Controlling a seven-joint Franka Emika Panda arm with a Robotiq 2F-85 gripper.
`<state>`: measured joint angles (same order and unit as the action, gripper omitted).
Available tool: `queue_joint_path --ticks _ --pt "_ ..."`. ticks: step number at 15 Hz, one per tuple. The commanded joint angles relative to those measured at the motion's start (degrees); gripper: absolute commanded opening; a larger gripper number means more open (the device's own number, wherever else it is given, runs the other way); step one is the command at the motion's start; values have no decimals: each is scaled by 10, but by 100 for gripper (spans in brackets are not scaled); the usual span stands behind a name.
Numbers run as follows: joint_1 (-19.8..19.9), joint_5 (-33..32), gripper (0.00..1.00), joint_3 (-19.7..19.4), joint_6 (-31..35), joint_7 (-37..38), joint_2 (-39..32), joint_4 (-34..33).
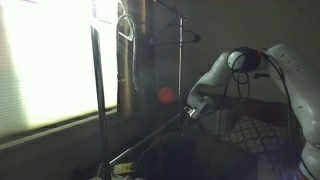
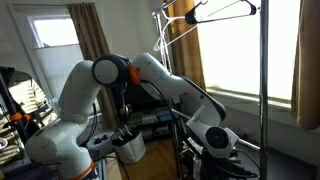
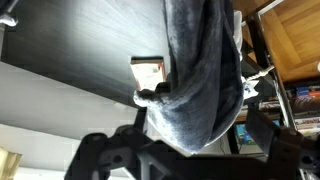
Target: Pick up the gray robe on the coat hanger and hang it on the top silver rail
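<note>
My gripper is going to grab the gray robe (image 3: 200, 70) by the robe's bunched fold, so the rest drapes free and it can hang on the top silver bar.
The gray robe (image 3: 200, 70) fills the middle of the wrist view as a bunched fold of dark gray cloth. It lies between my gripper's (image 3: 195, 150) two dark fingers, which stand wide apart on either side of it. In both exterior views the gripper (image 1: 195, 108) (image 2: 215, 140) is low down, near the foot of the rack. The robe's coat hanger is hidden. The top silver rail (image 2: 205, 9) runs high above the gripper, and an empty hanger (image 2: 228, 12) hangs from it.
The rack's upright posts (image 1: 97, 95) (image 2: 263, 90) stand next to a bright window (image 1: 50, 60). The empty hanger also shows against the dark wall (image 1: 185, 37). A patterned cushion (image 1: 255, 132) lies under the arm. Shelves with clutter (image 3: 300, 100) are at the side.
</note>
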<state>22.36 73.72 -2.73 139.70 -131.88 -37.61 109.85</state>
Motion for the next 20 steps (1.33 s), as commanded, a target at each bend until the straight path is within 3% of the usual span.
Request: queue_joint_path --ticks 1,9,10,12,20 --pt "-24 -1 100 -18 0 -4 -42 -21" --pt "-33 1 99 -15 -5 -4 -87 -62" --pt "-35 -4 74 -16 -6 -2 -87 -61" --pt "-40 -16 69 -20 -10 6 -85 -58" --pt "-35 -107 5 -31 -71 54 -39 -22"
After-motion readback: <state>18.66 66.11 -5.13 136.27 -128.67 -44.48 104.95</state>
